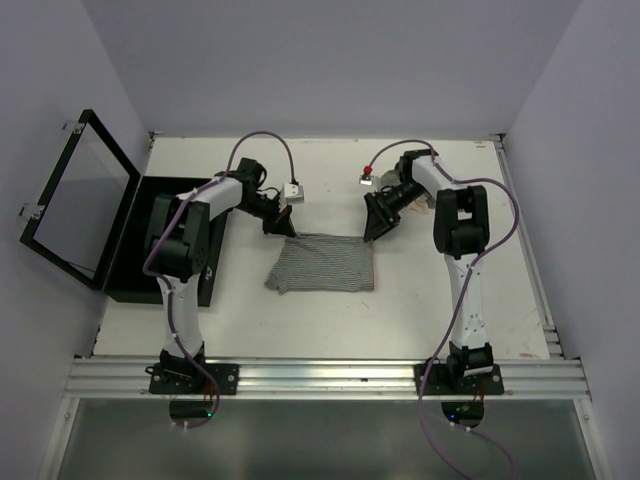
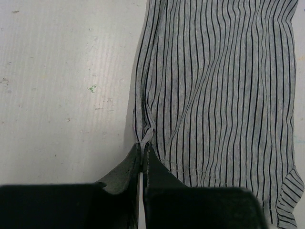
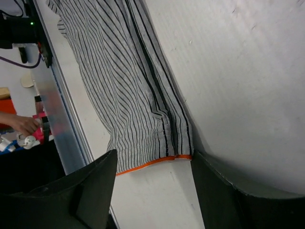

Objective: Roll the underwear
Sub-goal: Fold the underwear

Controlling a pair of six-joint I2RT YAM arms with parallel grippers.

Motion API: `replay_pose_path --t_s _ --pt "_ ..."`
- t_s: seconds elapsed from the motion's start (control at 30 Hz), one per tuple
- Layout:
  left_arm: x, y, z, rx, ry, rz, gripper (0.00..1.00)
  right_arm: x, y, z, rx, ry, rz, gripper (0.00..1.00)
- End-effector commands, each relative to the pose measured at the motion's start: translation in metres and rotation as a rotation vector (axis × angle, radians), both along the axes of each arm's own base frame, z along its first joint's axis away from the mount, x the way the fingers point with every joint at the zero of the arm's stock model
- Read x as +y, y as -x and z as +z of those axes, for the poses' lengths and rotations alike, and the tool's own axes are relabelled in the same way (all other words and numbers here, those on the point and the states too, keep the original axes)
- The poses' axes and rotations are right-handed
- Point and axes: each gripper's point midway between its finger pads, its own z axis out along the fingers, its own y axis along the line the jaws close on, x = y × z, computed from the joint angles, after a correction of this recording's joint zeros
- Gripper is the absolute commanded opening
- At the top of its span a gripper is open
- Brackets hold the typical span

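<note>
My right gripper is going to grab the underwear's far corner at the orange hem next, matching my left gripper, to roll the underwear's far edge nearward.
One pair of underwear (image 1: 322, 263), grey with thin black stripes and an orange-trimmed edge, lies flat in the middle of the table. My left gripper (image 1: 281, 226) is at its far left corner, shut on a pinch of the cloth's edge; the left wrist view shows the fingertips (image 2: 142, 152) closed on the striped cloth (image 2: 214, 86). My right gripper (image 1: 377, 228) is at the far right corner, open, its jaws spread wide just off the orange hem (image 3: 152, 163) of the underwear (image 3: 128, 86), not holding it.
A flat black box (image 1: 140, 240) with its hinged lid (image 1: 75, 200) open stands at the left edge of the table. A crumpled grey and cream cloth lies at the back. An aluminium rail (image 1: 320, 378) runs along the near edge.
</note>
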Motion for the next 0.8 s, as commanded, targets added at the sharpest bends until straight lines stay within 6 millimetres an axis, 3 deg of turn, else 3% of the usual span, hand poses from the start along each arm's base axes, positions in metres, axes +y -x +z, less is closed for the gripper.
replay_pose_path --t_s 0.0,0.2,0.37,0.5,0.53,0.6,0.63,0.77 --pt "-0.007 -0.013 0.012 -0.045 0.038 -0.005 0.00 -0.023 0.023 -0.033 0.049 0.184 0.076 0.67" --pt "-0.007 -0.013 0.011 -0.036 0.038 -0.003 0.00 -0.024 0.022 -0.046 0.027 0.215 0.098 0.62" --pt "-0.008 -0.012 0.008 -0.023 0.038 0.002 0.00 -0.019 0.015 -0.049 0.000 0.186 0.093 0.47" --pt "-0.008 -0.011 0.010 -0.017 0.040 0.003 0.00 -0.011 0.011 -0.035 -0.051 0.126 0.077 0.28" --pt "-0.008 -0.010 0.013 -0.022 0.044 0.001 0.00 -0.009 0.008 -0.032 -0.082 0.115 0.076 0.17" --pt "-0.008 -0.011 0.018 -0.036 0.050 0.001 0.00 -0.007 0.009 -0.026 -0.102 0.089 0.074 0.10" --pt "-0.007 -0.008 0.023 -0.048 0.052 0.002 0.00 -0.005 0.004 -0.014 -0.151 0.073 0.075 0.03" --pt "-0.001 -0.010 0.035 -0.154 0.027 0.000 0.00 -0.002 0.007 0.010 -0.275 0.012 0.110 0.00"
